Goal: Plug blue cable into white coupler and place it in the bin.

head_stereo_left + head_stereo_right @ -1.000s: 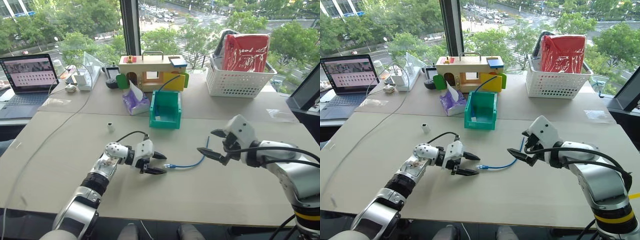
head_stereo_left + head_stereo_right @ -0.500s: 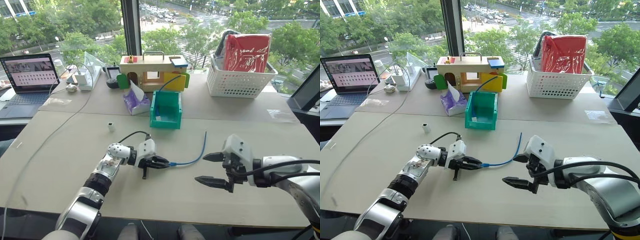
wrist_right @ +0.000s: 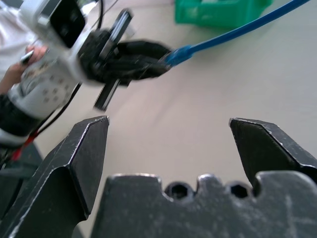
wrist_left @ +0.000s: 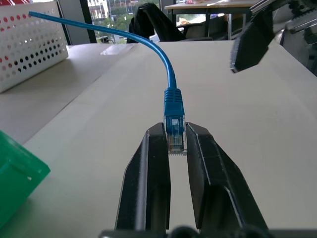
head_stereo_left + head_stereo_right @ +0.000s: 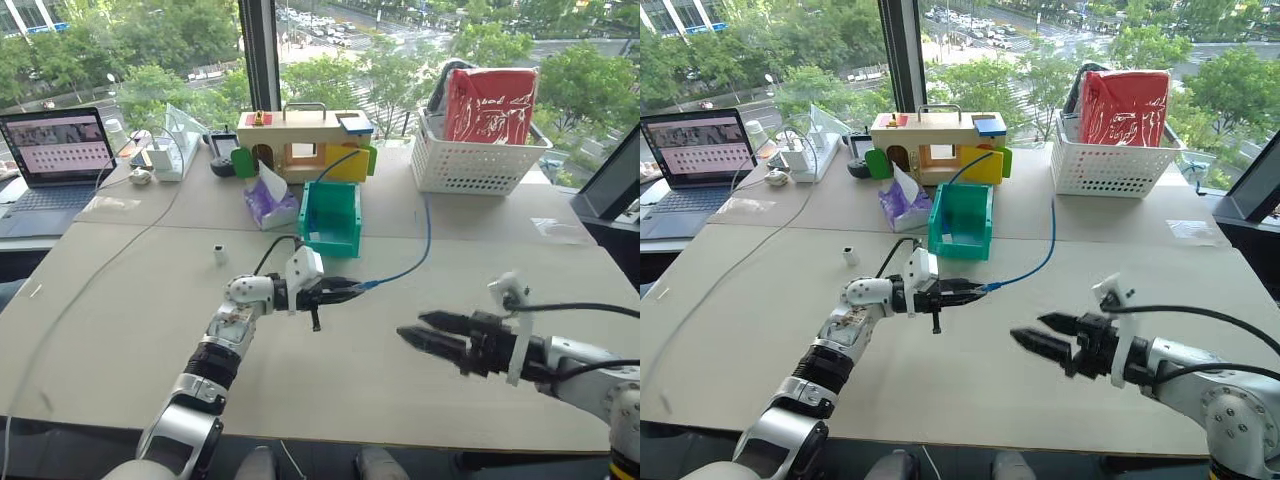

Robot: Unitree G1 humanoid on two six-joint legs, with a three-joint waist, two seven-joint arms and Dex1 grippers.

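Observation:
The plug is covered by the black fingers of my left gripper, so my right gripper needs to grab the blue cable [image 5: 417, 260] next by the exposed boot [image 5: 369, 285] beside those fingers.
My left gripper [image 5: 350, 287] is shut on the clear plug at one end of the blue cable [image 5: 417, 260] and holds it level above the table. From the plug the cable arcs up and back toward the white basket. The left wrist view shows the plug [image 4: 175, 134] pinched between the two black fingers. My right gripper [image 5: 410, 327] hangs open and empty near the table's front right, its tips pointing toward the plug. The white coupler [image 5: 220, 254] stands alone on the table, left of the left arm. The teal bin [image 5: 330, 245] sits behind the left gripper.
At the back right is a white lattice basket [image 5: 478, 165] holding a red bag. A wooden toy box [image 5: 305, 140] and a purple tissue pack [image 5: 270, 207] stand near the bin. A laptop [image 5: 60, 150] sits far left, and a long grey cord [image 5: 105, 265] trails forward.
The left gripper shut on the cable's plug and lifted it off the table. The right gripper rolled and drew back toward the front edge, still open.

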